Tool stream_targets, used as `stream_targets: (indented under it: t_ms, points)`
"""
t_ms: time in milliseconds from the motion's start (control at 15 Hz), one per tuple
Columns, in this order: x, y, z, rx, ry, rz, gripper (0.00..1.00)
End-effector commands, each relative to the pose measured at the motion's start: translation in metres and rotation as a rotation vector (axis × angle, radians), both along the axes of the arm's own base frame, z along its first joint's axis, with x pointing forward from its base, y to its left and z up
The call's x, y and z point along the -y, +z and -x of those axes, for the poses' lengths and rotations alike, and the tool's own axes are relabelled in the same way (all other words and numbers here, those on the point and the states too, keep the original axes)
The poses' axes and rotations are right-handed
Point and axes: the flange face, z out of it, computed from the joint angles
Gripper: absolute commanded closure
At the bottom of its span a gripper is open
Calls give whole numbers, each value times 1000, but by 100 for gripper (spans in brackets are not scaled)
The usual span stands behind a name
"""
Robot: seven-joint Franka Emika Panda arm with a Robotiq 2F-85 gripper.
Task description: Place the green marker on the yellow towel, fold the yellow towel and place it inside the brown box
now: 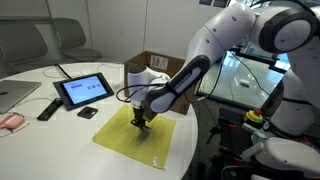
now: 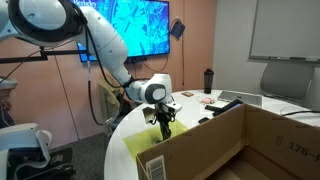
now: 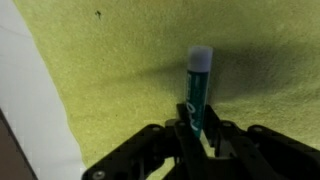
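Observation:
My gripper is holding the green marker close above the yellow towel's flat middle and needs to release it, because the marker would come to rest on the towel.
The yellow towel (image 1: 137, 136) lies flat on the white table, near its edge; it also fills the wrist view (image 3: 130, 70) and shows as a strip behind the box in an exterior view (image 2: 143, 144). My gripper (image 1: 142, 123) points down just above the towel's middle, shut on the green marker (image 3: 197, 90). The marker has a pale blue-grey cap and sticks out ahead of the fingers (image 3: 178, 137), over the cloth. The brown box (image 1: 150, 64) stands behind the towel with flaps upright; in an exterior view the brown box (image 2: 235, 140) fills the foreground with its barcode label.
A tablet (image 1: 83, 89) on a stand, a black remote (image 1: 48, 108), a small dark object (image 1: 88, 112) and a laptop corner (image 1: 15, 95) lie on the table beside the towel. The table edge (image 1: 185, 150) runs close by the towel. A dark bottle (image 2: 208, 80) stands far back.

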Motion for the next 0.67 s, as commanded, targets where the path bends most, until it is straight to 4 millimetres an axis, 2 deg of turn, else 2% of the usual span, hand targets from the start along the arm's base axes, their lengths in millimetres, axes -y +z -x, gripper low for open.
stream_targets:
  t_ms: [0,133,400,533,600]
  points:
    - [4,-2,5,7,-23,-5,55]
    - [5,-4,8,4,-29,-3,48]
    - [3,0,13,10,-59,-8,16]
    - [5,7,18,24,-95,-12,3]
    - [6,11,21,20,-115,-22,0]
